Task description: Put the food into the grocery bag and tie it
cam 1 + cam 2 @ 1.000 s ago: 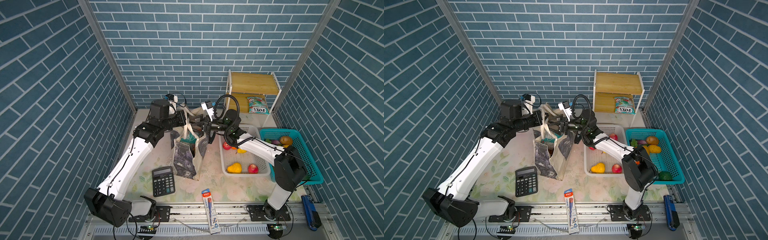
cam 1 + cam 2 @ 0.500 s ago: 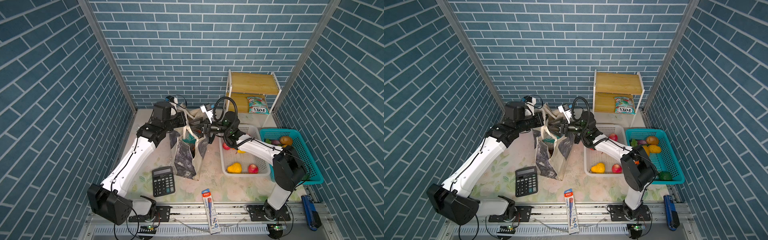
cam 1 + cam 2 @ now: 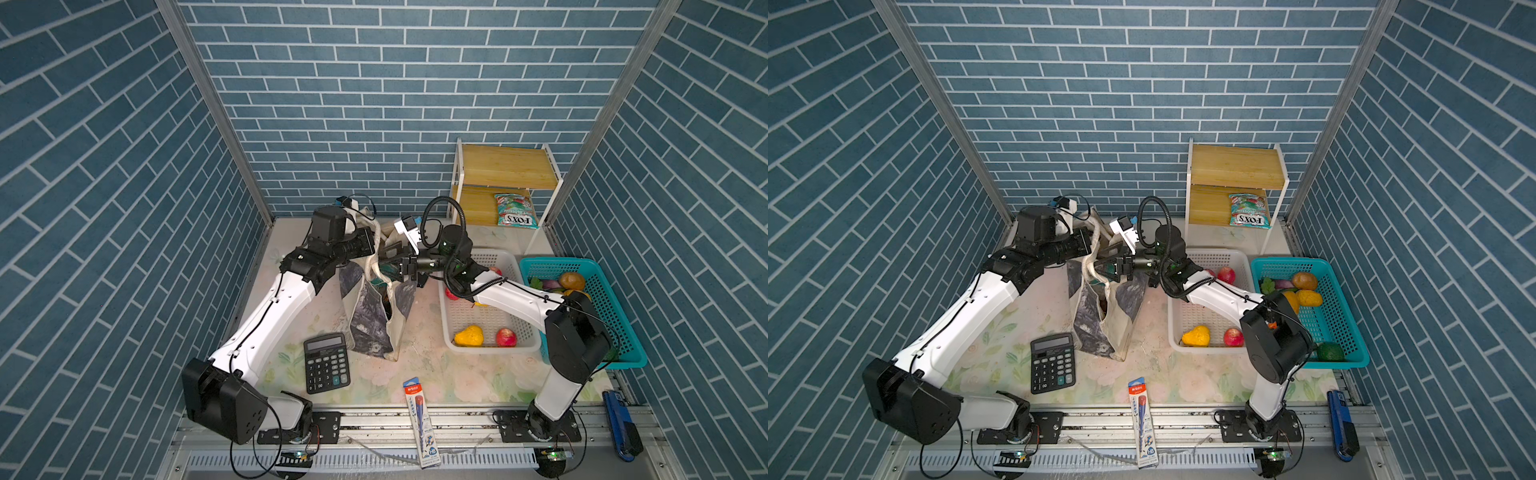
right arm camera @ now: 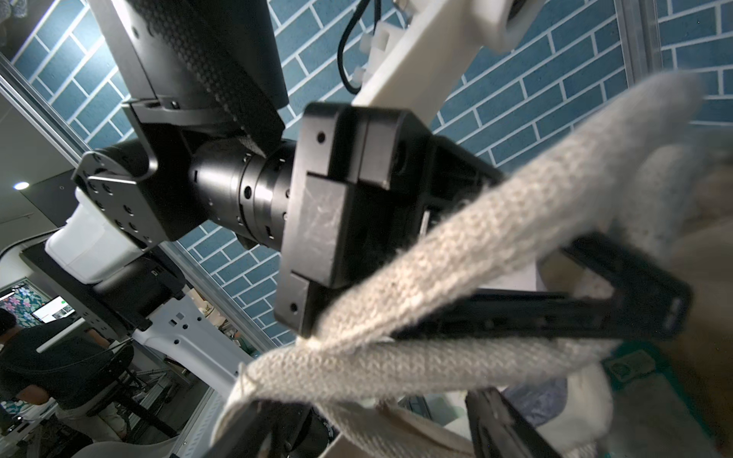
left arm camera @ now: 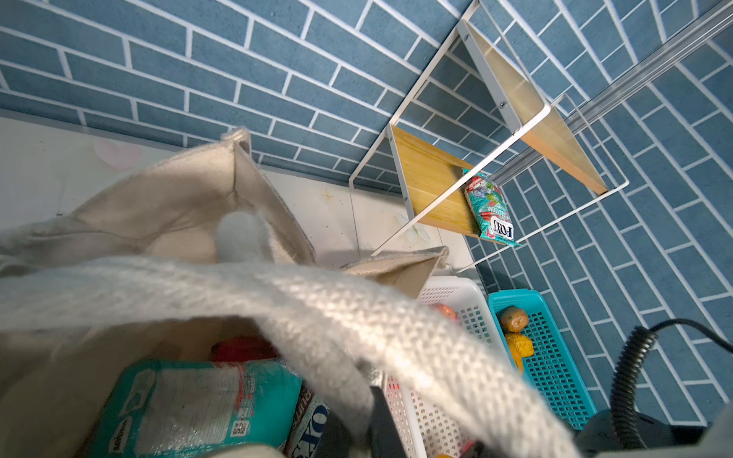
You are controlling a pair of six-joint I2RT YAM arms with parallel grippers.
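The bag can be tied once the straps are pulled apart, so my right gripper should next grab the cream strap handle [image 3: 372,265] [image 4: 427,369] across from where my left gripper holds.
The grocery bag [image 3: 374,320] [image 3: 1100,320] stands open in the middle of the table, its cream strap handles [image 5: 357,317] raised. My left gripper [image 3: 375,246] [image 3: 1091,246] [image 5: 357,430] is at the bag's top, shut on a strap handle. My right gripper [image 3: 387,266] [image 3: 1105,268] [image 4: 377,416] faces it from the right, open, with the straps [image 4: 456,253] passing between its fingers [image 4: 503,424]. A teal packet [image 5: 198,404] and a FOX'S packet [image 5: 309,428] lie inside the bag. Another FOX'S packet [image 3: 515,210] lies on the shelf.
A white basket [image 3: 478,349] right of the bag holds a yellow fruit [image 3: 469,336] and red apples [image 3: 505,337]. A teal basket [image 3: 623,332] with more produce stands further right. A calculator [image 3: 326,363] and a pencil pack [image 3: 422,419] lie at the front, a wooden shelf [image 3: 503,166] at the back.
The left arm has edged slightly to the right with the strap still held. The right gripper's jaws have narrowed a little around the straps.
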